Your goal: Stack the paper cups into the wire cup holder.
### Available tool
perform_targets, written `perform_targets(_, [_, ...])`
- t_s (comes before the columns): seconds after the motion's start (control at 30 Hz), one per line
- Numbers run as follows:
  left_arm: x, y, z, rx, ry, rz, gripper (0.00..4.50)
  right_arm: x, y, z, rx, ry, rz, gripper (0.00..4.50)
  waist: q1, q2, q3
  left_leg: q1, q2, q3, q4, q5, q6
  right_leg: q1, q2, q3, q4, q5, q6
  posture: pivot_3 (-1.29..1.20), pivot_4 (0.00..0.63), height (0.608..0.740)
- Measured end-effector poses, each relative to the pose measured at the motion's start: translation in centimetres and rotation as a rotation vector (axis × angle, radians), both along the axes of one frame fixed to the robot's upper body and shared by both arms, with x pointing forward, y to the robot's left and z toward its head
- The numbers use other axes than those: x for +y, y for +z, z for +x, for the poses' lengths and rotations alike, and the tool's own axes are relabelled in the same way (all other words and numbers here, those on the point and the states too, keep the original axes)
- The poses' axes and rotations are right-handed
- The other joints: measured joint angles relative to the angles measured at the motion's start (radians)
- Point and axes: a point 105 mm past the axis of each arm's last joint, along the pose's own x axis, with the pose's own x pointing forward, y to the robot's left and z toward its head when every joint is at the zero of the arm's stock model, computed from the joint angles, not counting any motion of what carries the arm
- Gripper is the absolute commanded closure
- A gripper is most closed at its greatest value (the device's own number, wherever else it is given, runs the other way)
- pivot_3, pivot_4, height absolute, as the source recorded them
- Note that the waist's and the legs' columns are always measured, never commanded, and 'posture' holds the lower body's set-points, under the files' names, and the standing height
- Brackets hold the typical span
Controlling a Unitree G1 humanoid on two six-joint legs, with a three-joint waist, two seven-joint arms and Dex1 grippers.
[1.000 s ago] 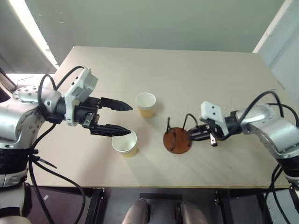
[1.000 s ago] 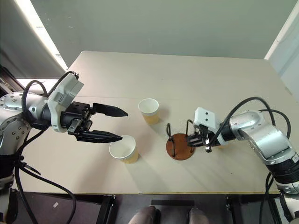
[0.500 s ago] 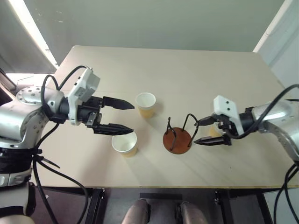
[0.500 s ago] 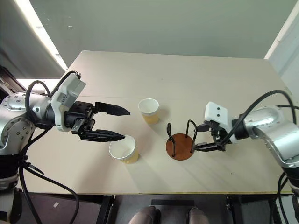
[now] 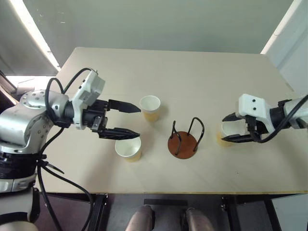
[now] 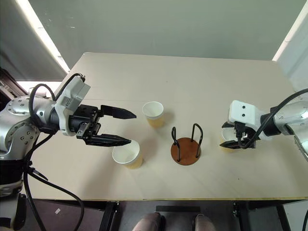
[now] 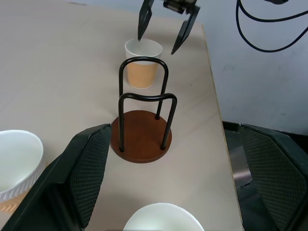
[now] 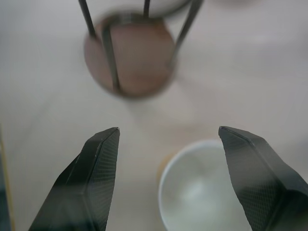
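My right gripper needs to go lower before it closes on the cup. Its open fingers are still above the cup's rim.
Three tan paper cups stand upright on the table. One cup (image 5: 150, 107) is at the centre back, one (image 5: 128, 147) is nearer the front, and one (image 5: 224, 136) is at the right. The wire cup holder (image 5: 183, 143), a brown disc with two black loops, stands empty between them. My left gripper (image 5: 138, 122) hovers open, pointing right, between the two left cups. My right gripper (image 5: 224, 129) is open, its fingertips either side of the right cup's rim (image 8: 202, 192) without closing on it. In the left wrist view, the holder (image 7: 142, 142) stands before that cup (image 7: 143, 65).
The beige table (image 5: 192, 72) has bare surface behind the cups. Its front edge runs close below the holder. A grey wall and a white wall strip lie beyond the far and right edges.
My right gripper has drawn away from the holder to the right, risen a little and opened, and now straddles the right cup. The left gripper has stayed put.
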Motion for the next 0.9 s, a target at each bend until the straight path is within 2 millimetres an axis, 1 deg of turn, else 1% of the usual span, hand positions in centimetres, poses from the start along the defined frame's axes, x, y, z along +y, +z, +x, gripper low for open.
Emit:
perform_targets(0.2, [0.2,-0.5,-0.5,0.001,-0.017,0.014,0.0,-0.8,-1.4,0.5,0.009,0.008,-0.068,1.13,0.0,0.0,0.0,0.0,0.0,0.0,0.0,0.0,0.0,0.0,0.0,0.0,0.0,0.0,0.0,0.0,0.15,0.74])
perform_targets(0.4, [0.5,-0.2,-0.5,-0.015,-0.004,0.021,0.0,-1.7,-3.3,1.4,0.028,0.007,-0.143,1.13,0.0,0.0,0.0,0.0,0.0,0.0,0.0,0.0,0.0,0.0,0.0,0.0,0.001,0.0,0.0,0.0,0.15,0.74])
perform_targets(0.5, [0.5,-0.2,-0.5,-0.017,-0.003,0.021,0.0,-1.8,-3.8,1.6,0.033,0.012,-0.158,1.69,0.0,0.0,0.0,0.0,0.0,0.0,0.0,0.0,0.0,0.0,0.0,0.0,0.001,0.0,0.0,0.0,0.15,0.74])
perform_targets(0.6, [0.5,-0.3,-0.5,-0.016,-0.001,0.023,0.0,-2.1,-4.0,1.8,0.027,0.011,-0.172,2.79,0.0,0.0,0.0,0.0,0.0,0.0,0.0,0.0,0.0,0.0,0.0,0.0,0.001,0.0,0.0,0.0,0.15,0.74])
perform_targets(0.77, [0.4,-0.3,-0.7,-0.021,-0.008,0.032,0.0,-1.8,-4.1,1.7,0.03,0.032,-0.172,4.48,0.0,0.0,0.0,0.0,0.0,0.0,0.0,0.0,0.0,0.0,0.0,0.0,0.001,0.0,0.0,0.0,0.15,0.74])
perform_targets(0.9, [0.4,-0.5,-0.7,-0.019,-0.004,0.035,0.0,-1.8,-4.0,1.8,0.024,0.034,-0.177,4.48,0.0,0.0,0.0,0.0,0.0,0.0,0.0,0.0,0.0,0.0,0.0,0.0,0.001,0.0,0.0,0.0,0.15,0.74])
